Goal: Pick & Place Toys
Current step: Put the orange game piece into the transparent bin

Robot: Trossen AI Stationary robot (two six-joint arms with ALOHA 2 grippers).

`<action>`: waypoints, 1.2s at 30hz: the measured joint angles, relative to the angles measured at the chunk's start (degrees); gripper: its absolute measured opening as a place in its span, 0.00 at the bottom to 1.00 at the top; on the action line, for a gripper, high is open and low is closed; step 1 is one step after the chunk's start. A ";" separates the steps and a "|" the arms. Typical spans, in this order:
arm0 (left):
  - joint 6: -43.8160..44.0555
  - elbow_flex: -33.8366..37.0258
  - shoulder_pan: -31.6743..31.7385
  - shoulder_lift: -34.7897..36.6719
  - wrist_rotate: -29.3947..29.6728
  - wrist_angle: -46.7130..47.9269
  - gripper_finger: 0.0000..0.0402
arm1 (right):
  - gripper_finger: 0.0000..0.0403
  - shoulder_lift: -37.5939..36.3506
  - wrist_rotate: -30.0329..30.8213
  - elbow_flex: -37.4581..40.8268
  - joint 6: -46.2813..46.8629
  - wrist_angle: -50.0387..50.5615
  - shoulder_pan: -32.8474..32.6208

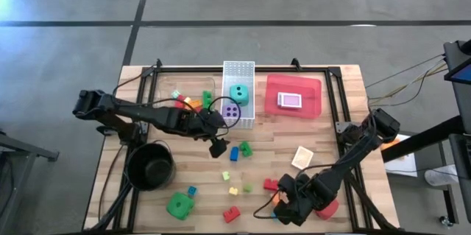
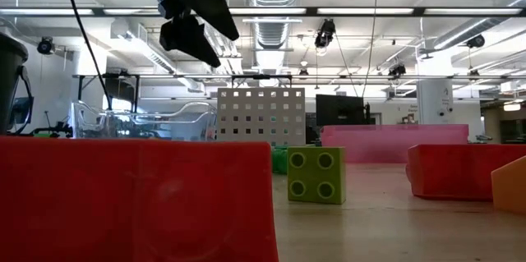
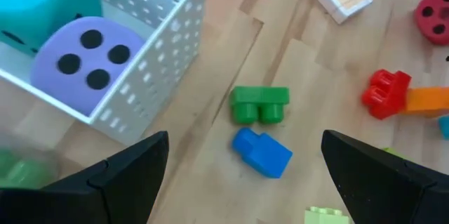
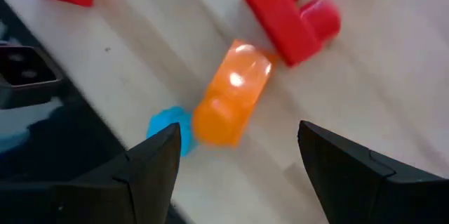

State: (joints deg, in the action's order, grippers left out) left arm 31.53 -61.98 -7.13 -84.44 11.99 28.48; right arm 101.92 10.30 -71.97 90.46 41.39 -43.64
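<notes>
My right gripper's fingers are still above the orange brick (image 1: 276,200) (image 4: 231,94), with tabletop showing past them, so it is too early to close before moving lower.
My left gripper (image 1: 218,146) hangs open above the table's middle, just left of a blue brick (image 3: 262,152) and a green brick (image 3: 259,104) that lie flat on the wood. My right gripper (image 1: 283,207) stands open near the front edge, over an orange brick (image 4: 231,94) with a small blue brick (image 4: 168,129) and a red brick (image 4: 287,13) beside it. A teal die (image 1: 238,93) and a purple die (image 1: 231,111) sit in the white basket (image 1: 238,67). A green die (image 1: 179,205) rests at the front left.
A black pot (image 1: 151,165) stands at the front left, under my left arm. The red tray (image 1: 313,88) at the back right holds a card pack (image 1: 290,101). Another card pack (image 1: 302,158), a red die (image 1: 330,209), and small yellow, green and red bricks lie scattered across the front.
</notes>
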 joint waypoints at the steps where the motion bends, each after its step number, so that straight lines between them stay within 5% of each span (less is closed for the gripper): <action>1: 0.00 0.00 -0.18 0.00 -0.02 -0.12 0.94 | 0.70 0.20 0.10 -0.35 1.26 0.01 -0.08; 26: 1.68 -0.04 -0.85 0.00 -0.04 -0.66 0.94 | 0.69 16.08 -1.31 -14.54 -3.81 10.08 1.36; 36: 1.66 -0.04 -0.93 0.00 -0.20 -0.63 0.94 | 0.43 16.34 -2.94 -13.44 -5.19 10.64 1.90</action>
State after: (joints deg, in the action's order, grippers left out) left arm 33.19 -62.02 -8.05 -84.44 11.79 27.86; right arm 118.26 7.36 -85.40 85.27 52.03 -41.74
